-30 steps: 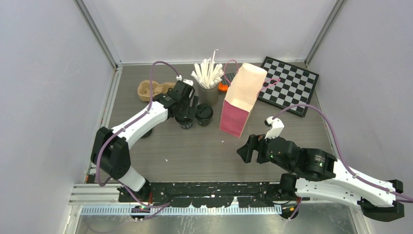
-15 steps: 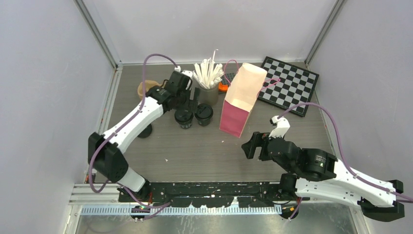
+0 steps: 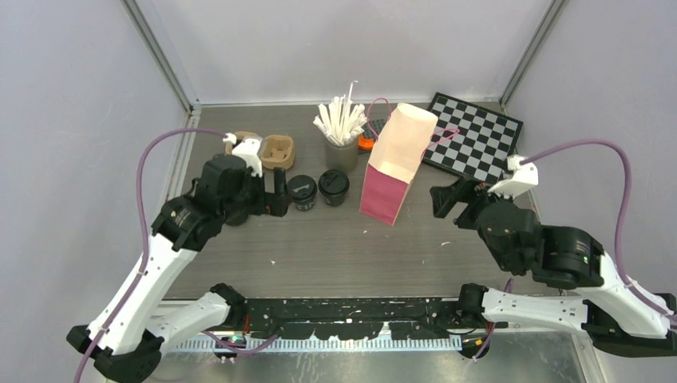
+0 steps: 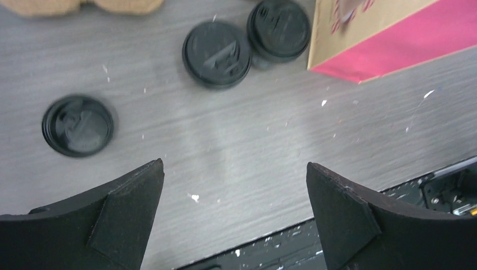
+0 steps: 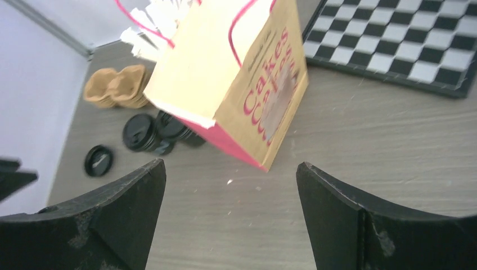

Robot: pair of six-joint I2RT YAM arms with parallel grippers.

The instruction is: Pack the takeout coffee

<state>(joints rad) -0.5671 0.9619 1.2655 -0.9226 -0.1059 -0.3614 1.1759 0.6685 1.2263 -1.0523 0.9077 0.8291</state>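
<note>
I need to pinch the paper bag by its top rim (image 3: 425, 150) (image 5: 251, 55) on its printed side with my right gripper next. The bag then stays open for packing the coffee.
Two takeout coffee cups with black lids stand side by side left of the bag: the left cup (image 3: 302, 191) (image 4: 216, 54) (image 5: 140, 133) and the right cup (image 3: 334, 186) (image 4: 279, 29) (image 5: 172, 126). My left gripper (image 3: 277, 197) (image 4: 234, 169) hovers just left of the left cup, open and empty, clear of it. The pink and tan paper bag (image 3: 397, 163) (image 5: 242, 84) (image 4: 388, 39) stands upright with its mouth open. To the right of the bag, my right gripper (image 3: 451, 198) (image 5: 230, 166) is open with nothing between its fingers.
A tan pulp tray (image 3: 267, 150) (image 5: 115, 87) lies behind the cups. A grey cup of white sticks (image 3: 342, 132) stands behind them by the bag. A loose black lid (image 4: 77, 125) (image 5: 98, 160) lies left of the cups. A chessboard (image 3: 471, 140) (image 5: 394, 39) fills the back right.
My left gripper has drawn back to the left, off the left cup, and opened wider. My right gripper has moved from the table's front middle to beside the bag's right side.
</note>
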